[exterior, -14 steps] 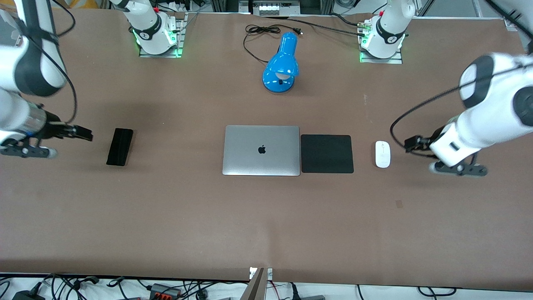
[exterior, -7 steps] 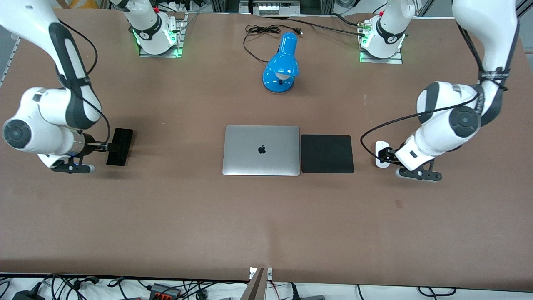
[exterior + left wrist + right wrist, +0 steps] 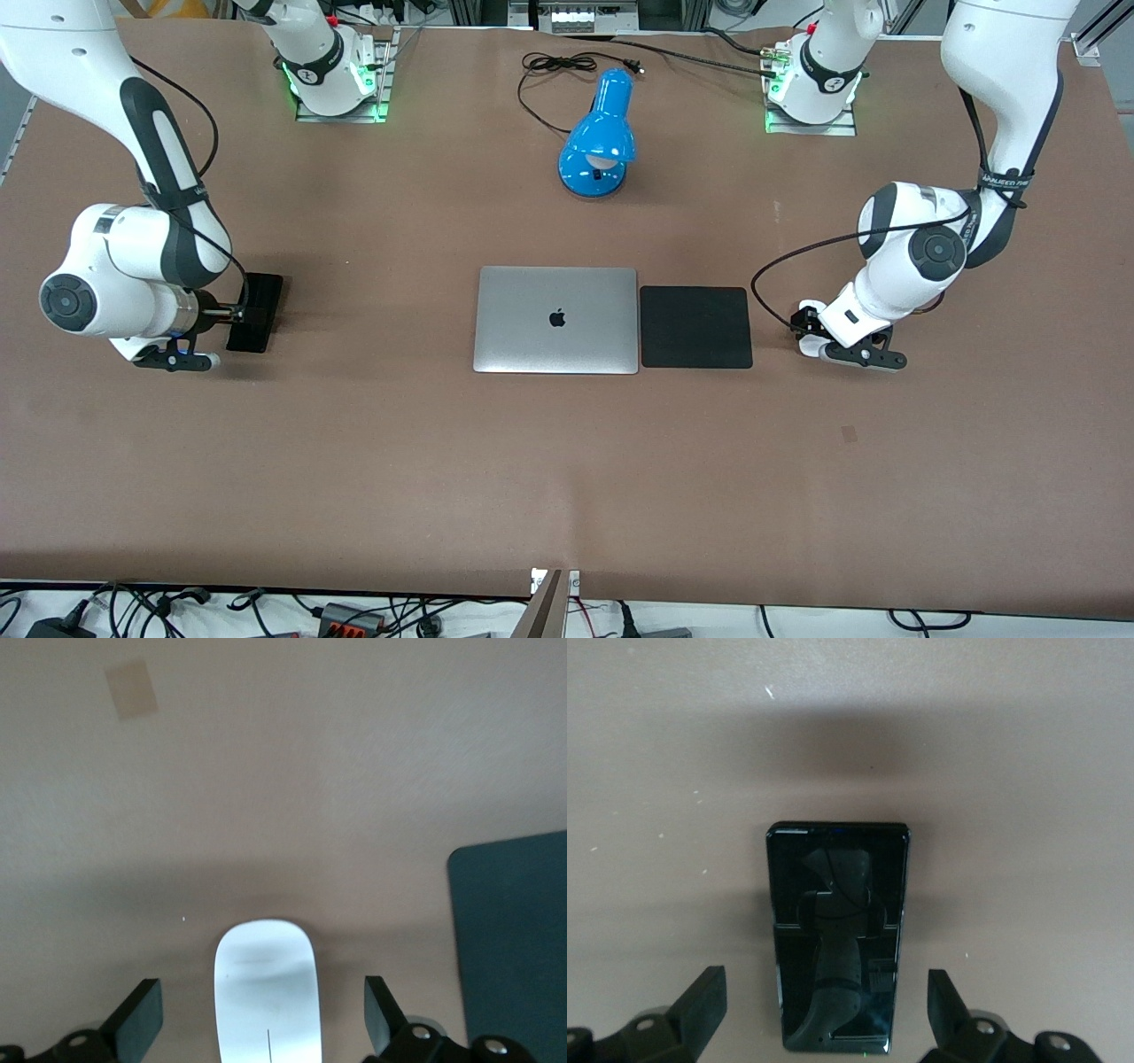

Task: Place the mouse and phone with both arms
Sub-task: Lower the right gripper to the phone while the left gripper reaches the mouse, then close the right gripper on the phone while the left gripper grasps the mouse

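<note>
My right gripper should not close yet, because its fingers are above the phone's lower end (image 3: 837, 1035) in the right wrist view. It needs to lower its fingers first, then close on the phone.
The white mouse (image 3: 267, 992) lies on the table beside the black pad, toward the left arm's end. My left gripper (image 3: 808, 326) is low over it and hides most of it in the front view. In the left wrist view the gripper (image 3: 261, 1019) is open, one finger on each side of the mouse with gaps. The black phone (image 3: 257, 310) lies flat toward the right arm's end. My right gripper (image 3: 237, 312) is open and low over its end. In the right wrist view the phone (image 3: 837, 930) sits between the spread fingers (image 3: 704, 1005), untouched.
A closed silver laptop (image 3: 556, 319) lies mid-table with a black square pad (image 3: 695, 326) right beside it. A blue desk lamp (image 3: 601, 137) and its cable (image 3: 558, 66) are near the arms' bases. A small tape patch (image 3: 850, 432) marks the table.
Both arms swung in from the table's ends and came down: the left gripper now straddles the mouse, the right gripper the phone. Mouse and phone have not moved.
</note>
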